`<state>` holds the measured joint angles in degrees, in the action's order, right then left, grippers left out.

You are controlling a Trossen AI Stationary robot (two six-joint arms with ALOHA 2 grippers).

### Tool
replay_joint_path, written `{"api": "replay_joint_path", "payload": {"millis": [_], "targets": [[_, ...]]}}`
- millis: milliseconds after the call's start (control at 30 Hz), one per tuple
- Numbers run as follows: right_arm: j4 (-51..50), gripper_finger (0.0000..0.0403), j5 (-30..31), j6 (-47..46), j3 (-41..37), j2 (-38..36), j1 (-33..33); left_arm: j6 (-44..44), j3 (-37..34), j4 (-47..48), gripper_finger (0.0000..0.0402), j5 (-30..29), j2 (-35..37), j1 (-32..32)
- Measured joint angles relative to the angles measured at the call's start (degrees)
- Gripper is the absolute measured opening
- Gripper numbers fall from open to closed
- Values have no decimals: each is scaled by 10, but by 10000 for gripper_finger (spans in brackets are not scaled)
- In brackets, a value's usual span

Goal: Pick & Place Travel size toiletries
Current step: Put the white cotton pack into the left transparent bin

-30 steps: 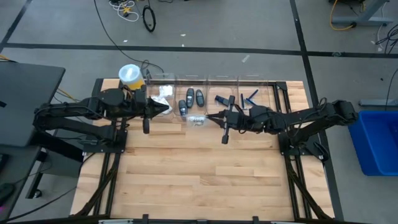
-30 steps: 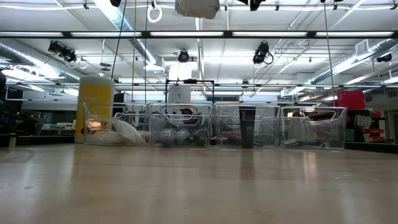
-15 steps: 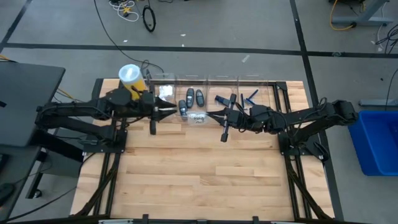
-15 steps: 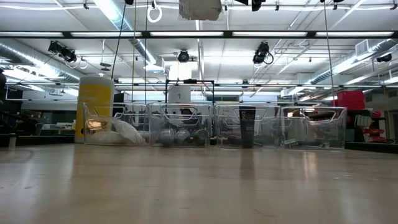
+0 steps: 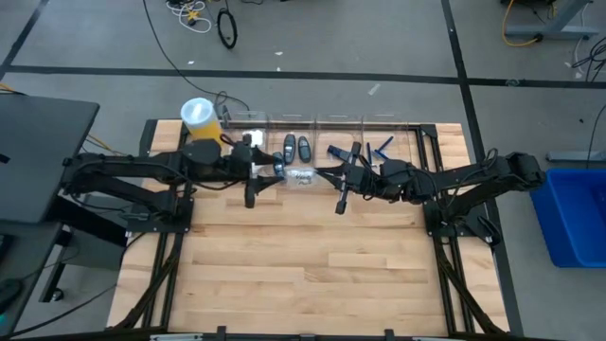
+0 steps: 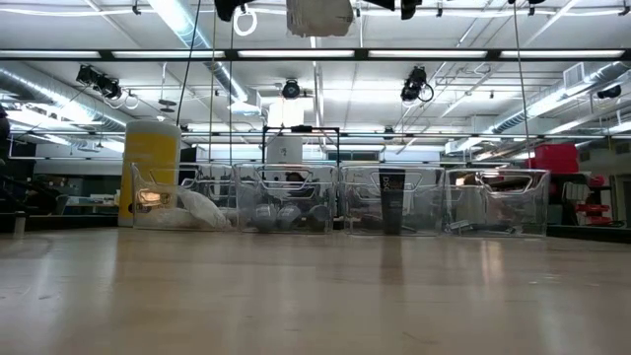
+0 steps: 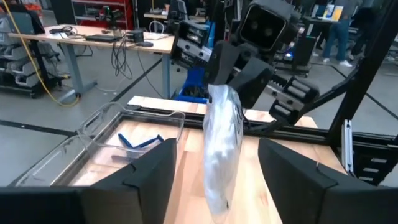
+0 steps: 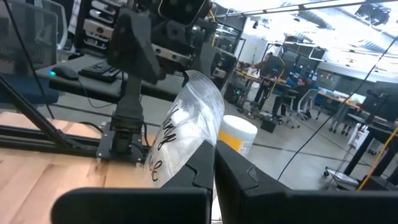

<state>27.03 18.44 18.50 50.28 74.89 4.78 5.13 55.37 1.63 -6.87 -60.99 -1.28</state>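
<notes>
The clear plastic packet needs to go in the bin with the white packets, so the robot's left gripper needs to grab the packet by its loose end next.
A clear plastic packet of the travel size toiletries hangs in the air between my two grippers. My right gripper is shut on it. My left gripper is open, with one finger on each side of the packet's free end and a gap on both sides. Clear bins along the far edge hold white packets, dark grey pieces and blue razors. In the low view the packet shows high above the table. My right gripper pinches the end of the packet nearest its own arm between its two fingers. It comes level from the table's right. The packet sticks out past the fingertips toward the left gripper, lifted clear of the table.
A tall yellow cylinder with a white lid stands at the far left, beside the row of clear bins. The wooden table top on the near side of both arms is bare.
My left gripper has moved toward the table's right edge, up to the packet, so that its fingers now flank the packet's free end. The packet has stayed where it was, in my right gripper.
</notes>
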Motion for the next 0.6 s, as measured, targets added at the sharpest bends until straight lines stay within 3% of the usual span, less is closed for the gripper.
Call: {"api": "replay_joint_path", "payload": {"millis": [600], "targets": [[-2, 8, 0, 0, 0, 0, 0, 2, 0, -42, 232, -1, -30, 0]]}}
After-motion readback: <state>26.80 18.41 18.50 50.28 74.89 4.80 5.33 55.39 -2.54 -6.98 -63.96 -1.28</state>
